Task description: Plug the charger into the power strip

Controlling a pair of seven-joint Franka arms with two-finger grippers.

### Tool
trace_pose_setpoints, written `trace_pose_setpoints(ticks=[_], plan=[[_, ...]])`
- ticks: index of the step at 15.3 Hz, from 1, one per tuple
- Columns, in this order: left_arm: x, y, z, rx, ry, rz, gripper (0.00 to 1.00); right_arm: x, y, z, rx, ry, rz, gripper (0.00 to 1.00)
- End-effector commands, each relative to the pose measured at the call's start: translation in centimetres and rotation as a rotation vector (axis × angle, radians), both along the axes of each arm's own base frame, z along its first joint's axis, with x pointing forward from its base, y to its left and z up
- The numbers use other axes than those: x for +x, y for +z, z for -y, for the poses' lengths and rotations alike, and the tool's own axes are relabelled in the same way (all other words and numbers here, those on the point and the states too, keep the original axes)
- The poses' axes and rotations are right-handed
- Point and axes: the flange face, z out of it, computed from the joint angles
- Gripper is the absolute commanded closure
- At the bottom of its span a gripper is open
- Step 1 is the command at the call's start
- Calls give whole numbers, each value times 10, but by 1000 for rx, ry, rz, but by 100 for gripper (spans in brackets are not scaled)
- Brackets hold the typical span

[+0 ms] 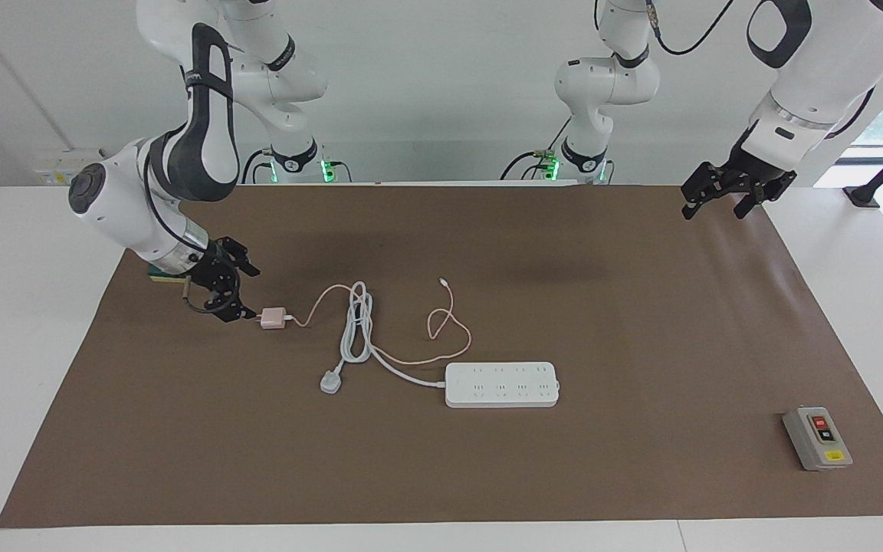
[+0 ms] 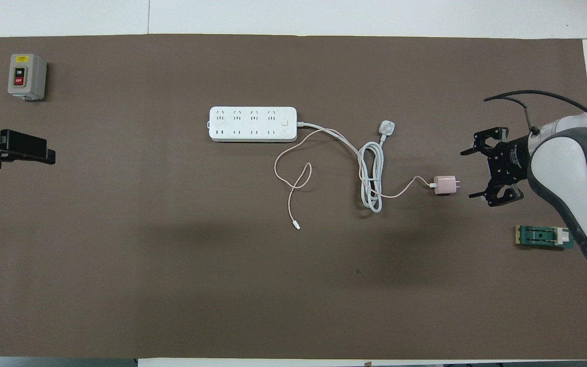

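The charger should next be grabbed by its pronged end (image 2: pixel 453 184) with my right gripper, so that it can be plugged into the power strip (image 2: pixel 252 124).
The pale pink charger (image 1: pixel 273 318) (image 2: pixel 445 185) lies on the brown mat, its prongs pointing toward the right arm's end of the table. Its thin pink cable (image 1: pixel 449 322) (image 2: pixel 293 168) loops over the mat and ends in a small white connector (image 2: pixel 297 225). The white power strip (image 1: pixel 501 384) (image 2: pixel 252 124) lies flat, farther from the robots. My right gripper (image 1: pixel 250 294) (image 2: pixel 468 174) is open, low, just beside the charger's prong end, holding nothing. My left gripper (image 1: pixel 711 208) (image 2: pixel 44 155) waits open over the mat's edge at the left arm's end.
The strip's thick white cord coils between the charger and the strip and ends in a white three-pin plug (image 1: pixel 331 381) (image 2: pixel 386 127). A grey switch box (image 1: pixel 817 438) (image 2: pixel 27 76) sits at the left arm's end. A green block (image 2: pixel 544 237) lies by the right arm.
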Motion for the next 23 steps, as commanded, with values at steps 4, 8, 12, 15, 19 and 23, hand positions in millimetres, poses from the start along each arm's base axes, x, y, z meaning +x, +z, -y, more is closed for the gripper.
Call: trace_pose_setpoints(ticks=[4, 8, 12, 15, 19, 23], plan=[[-3, -19, 23, -379, 58, -3, 0, -5, -52, 9, 64, 29, 29, 0], [-3, -81, 26, -761, 76, -72, 0, -11, -79, 17, 47, 32, 34, 0], [5, -127, 44, -1003, 43, -70, 0, -17, -91, 18, 45, 36, 19, 0], [9, -150, 66, -1105, -6, -60, 0, -20, -97, 19, 35, 38, 30, 0], [10, -247, 93, -1392, -92, -72, 0, -19, -96, 20, 30, 36, 39, 0], [8, -250, 99, -1435, -68, -74, 0, -23, -102, 20, 24, 59, 51, 31]])
